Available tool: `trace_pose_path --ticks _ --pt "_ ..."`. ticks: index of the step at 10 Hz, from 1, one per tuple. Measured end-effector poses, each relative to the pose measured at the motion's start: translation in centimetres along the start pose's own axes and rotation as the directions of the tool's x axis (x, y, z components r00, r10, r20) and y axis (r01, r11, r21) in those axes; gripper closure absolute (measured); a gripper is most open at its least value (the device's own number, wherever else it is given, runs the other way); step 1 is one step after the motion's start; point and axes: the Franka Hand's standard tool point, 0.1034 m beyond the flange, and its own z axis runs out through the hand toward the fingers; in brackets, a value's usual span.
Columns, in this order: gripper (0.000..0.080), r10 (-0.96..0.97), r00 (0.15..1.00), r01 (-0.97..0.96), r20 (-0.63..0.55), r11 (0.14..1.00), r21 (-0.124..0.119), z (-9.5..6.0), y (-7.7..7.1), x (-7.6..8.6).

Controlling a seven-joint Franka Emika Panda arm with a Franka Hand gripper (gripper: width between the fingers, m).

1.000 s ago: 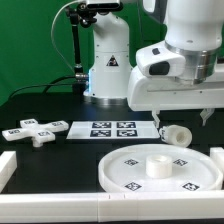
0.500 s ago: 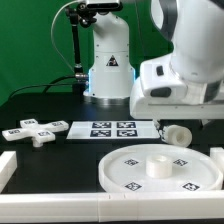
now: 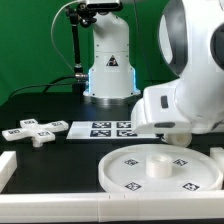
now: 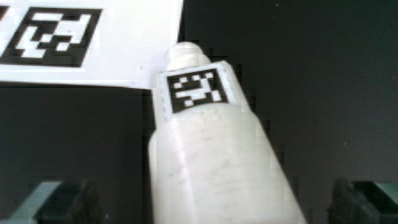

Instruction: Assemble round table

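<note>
My gripper closes on the white leg next, since my fingers are on either side of the leg above the black table.
The white cylinder leg (image 4: 210, 150) lies on its side on the black table, a square tag near its tapered end. My gripper (image 4: 210, 203) is open, with one dark finger (image 4: 54, 200) on each side of the leg and a gap between each and the leg. In the exterior view my arm's white hand (image 3: 185, 105) hangs low over the leg and hides most of it. The large rimmed round disc (image 3: 130, 165) lies flat at the front, with tags and a raised hub in its centre. The cross-shaped base piece (image 3: 35, 131) lies at the exterior view's left.
The marker board (image 3: 110, 128) lies flat between the cross-shaped base and my hand; its corner also shows in the wrist view (image 4: 107, 55), just beyond the leg's tip. A white rail (image 3: 8, 165) borders the table at the front left. The robot's base (image 3: 108, 60) stands behind.
My arm has come down and forward over the leg, and now covers it in the exterior view. The disc, the base piece and the marker board have not moved.
</note>
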Motion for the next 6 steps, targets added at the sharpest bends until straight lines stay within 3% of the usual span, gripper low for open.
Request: trace_pose_path --ticks 5,6 --pt "0.0162 0.000 1.000 0.000 0.010 1.000 0.001 0.29 0.08 0.58" --pt "0.0342 0.000 1.000 0.000 0.009 1.000 0.001 0.34 0.07 0.61"
